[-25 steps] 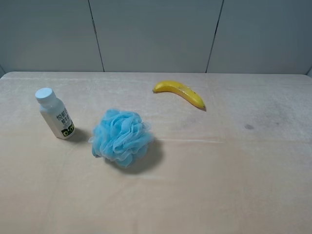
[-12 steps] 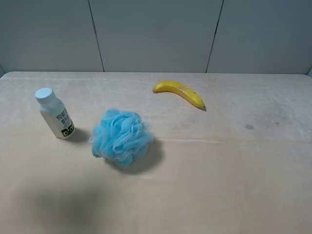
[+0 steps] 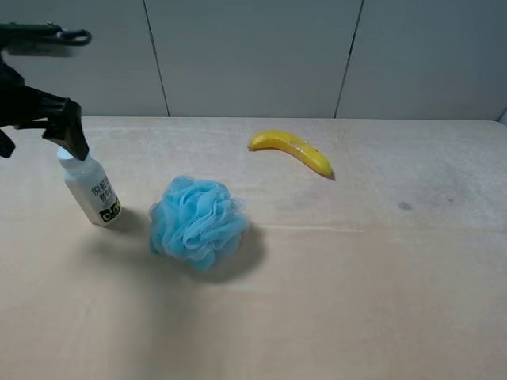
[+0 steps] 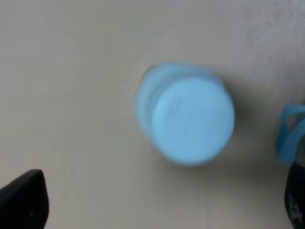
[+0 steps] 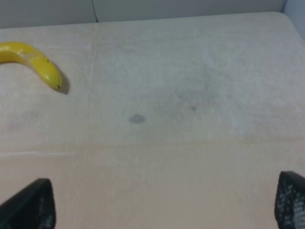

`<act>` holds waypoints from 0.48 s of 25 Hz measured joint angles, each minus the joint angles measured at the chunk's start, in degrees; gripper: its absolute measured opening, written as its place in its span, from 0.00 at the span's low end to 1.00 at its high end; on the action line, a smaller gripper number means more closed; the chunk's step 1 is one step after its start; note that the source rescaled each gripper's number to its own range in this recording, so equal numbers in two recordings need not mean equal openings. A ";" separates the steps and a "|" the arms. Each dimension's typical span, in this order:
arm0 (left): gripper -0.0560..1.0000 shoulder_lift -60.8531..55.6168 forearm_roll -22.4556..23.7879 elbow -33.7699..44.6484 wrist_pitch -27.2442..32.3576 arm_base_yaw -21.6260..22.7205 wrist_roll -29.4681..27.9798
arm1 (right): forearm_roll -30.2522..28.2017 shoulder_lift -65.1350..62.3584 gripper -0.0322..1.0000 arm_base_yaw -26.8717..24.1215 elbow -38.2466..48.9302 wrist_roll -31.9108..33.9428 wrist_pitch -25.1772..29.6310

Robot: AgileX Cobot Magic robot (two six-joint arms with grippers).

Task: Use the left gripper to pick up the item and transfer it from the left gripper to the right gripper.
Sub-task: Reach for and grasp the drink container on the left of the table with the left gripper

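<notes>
I should move my left gripper to the bottle and grab it by its end with the cap. The white bottle's banded base then stays free for my right gripper.
The item, a small white bottle with a light blue cap and a green-black band, stands upright at the left of the table. My left gripper hovers just above its cap, jaws open, one fingertip beside the cap. In the left wrist view the cap shows blurred from above, between the spread jaws of the left gripper, which do not touch it. My right gripper is open and empty over bare table. It is out of the exterior view.
A blue mesh puff lies just right of the bottle; its edge shows in the left wrist view. A yellow banana lies at the back middle and also shows in the right wrist view. A grey wall stands behind.
My left arm has come into the exterior view from the left and now hangs over the bottle. The bottle, puff and banana have not moved.
</notes>
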 joint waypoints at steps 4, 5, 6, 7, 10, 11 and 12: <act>1.00 5.32 0.00 -0.12 -3.56 -1.72 0.00 | 0.00 0.00 1.00 0.00 0.00 0.00 0.00; 1.00 6.49 0.00 -0.12 -4.25 -2.03 0.00 | 0.00 0.00 1.00 0.00 0.00 0.00 0.00; 1.00 7.45 0.00 -0.12 -4.87 -2.39 0.00 | 0.00 0.00 1.00 0.00 0.00 0.00 0.00; 1.00 8.53 0.00 -0.12 -5.42 -2.51 0.00 | 0.00 0.00 1.00 0.00 0.00 0.00 -0.07; 1.00 11.35 -0.14 -0.12 -6.06 -2.64 0.73 | 0.00 0.00 1.00 0.00 0.00 0.00 -0.02; 1.00 12.16 -0.14 -0.12 -6.20 -2.64 1.12 | 0.00 0.00 1.00 0.00 0.00 0.00 -0.02; 1.00 12.85 -0.18 -0.12 -6.46 -2.64 1.53 | 0.00 0.00 1.00 0.00 0.00 0.00 -0.02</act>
